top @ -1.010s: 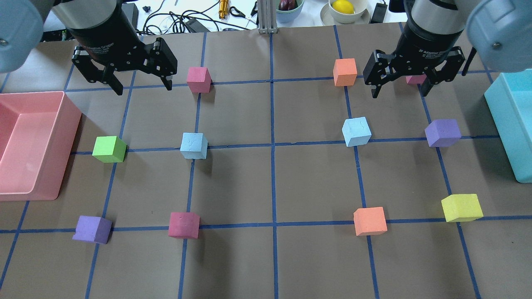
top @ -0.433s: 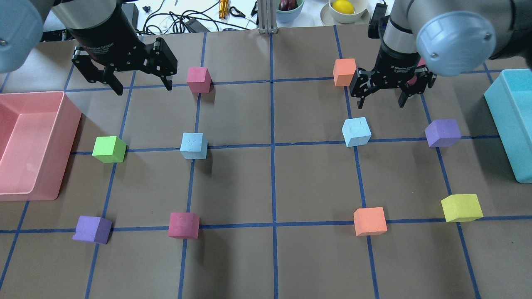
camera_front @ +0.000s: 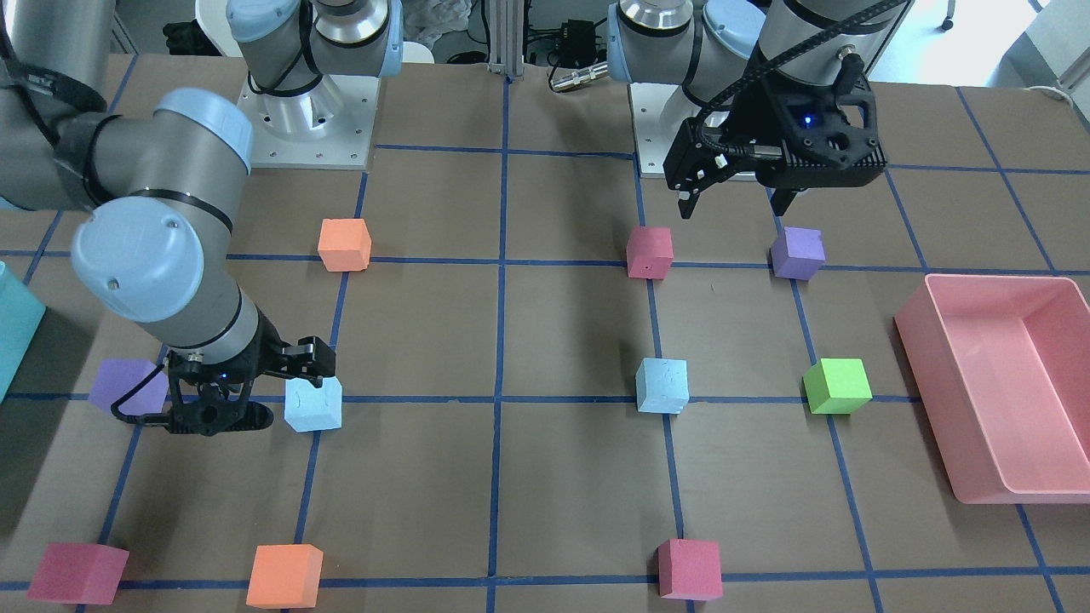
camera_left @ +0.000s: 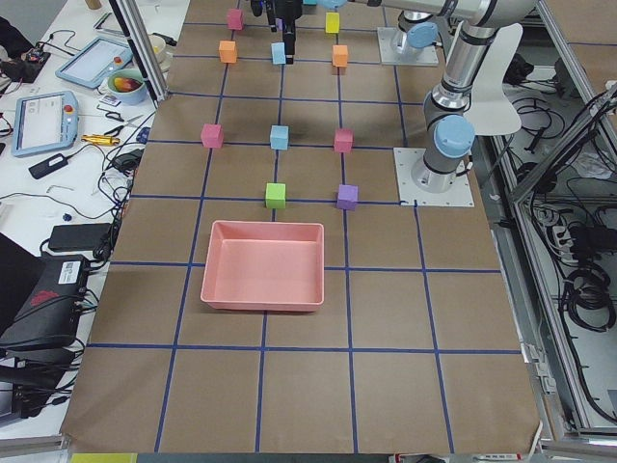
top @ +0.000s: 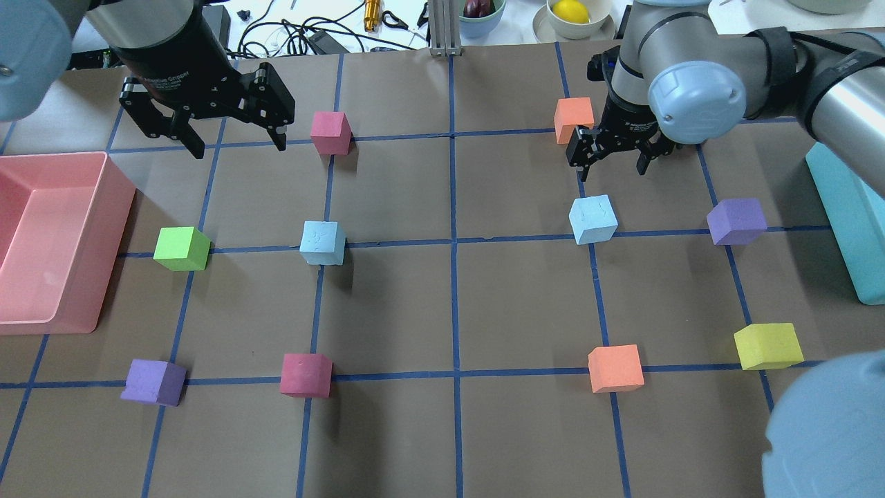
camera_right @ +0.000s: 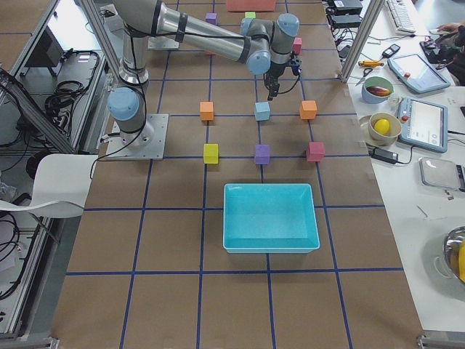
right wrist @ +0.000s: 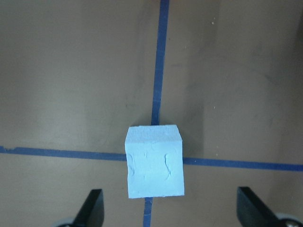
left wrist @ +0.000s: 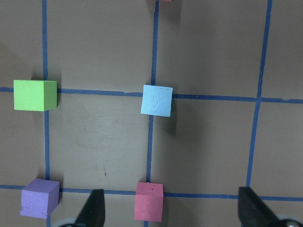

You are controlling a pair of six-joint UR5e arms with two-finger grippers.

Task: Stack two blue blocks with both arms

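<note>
The pale blue block's top side point(camera_front: 312, 387) should stay free for stacking, so my right gripper should grab the block's opposite sides.
Two pale blue blocks lie on the brown mat, one left of centre point(top: 322, 243) and one right of centre point(top: 593, 218). My right gripper point(top: 608, 164) is open and empty, hovering above the right blue block. In the right wrist view that block point(right wrist: 155, 162) lies between the open fingers point(right wrist: 92, 210). In the front view this gripper point(camera_front: 255, 387) is beside the same block point(camera_front: 312, 403). My left gripper point(top: 238, 142) is open and empty, high over the far left of the mat. Its wrist view shows the left blue block point(left wrist: 156, 100) well ahead of the fingers.
A pink bin point(top: 62, 242) stands at the left edge and a teal bin point(top: 847, 207) at the right edge. Green point(top: 181, 248), purple point(top: 736, 220), orange point(top: 573, 119), magenta point(top: 330, 132) and yellow point(top: 767, 346) cubes are scattered on the grid.
My right arm has swung in and lowered its open gripper toward the right blue block. The left arm and all blocks have not moved.
</note>
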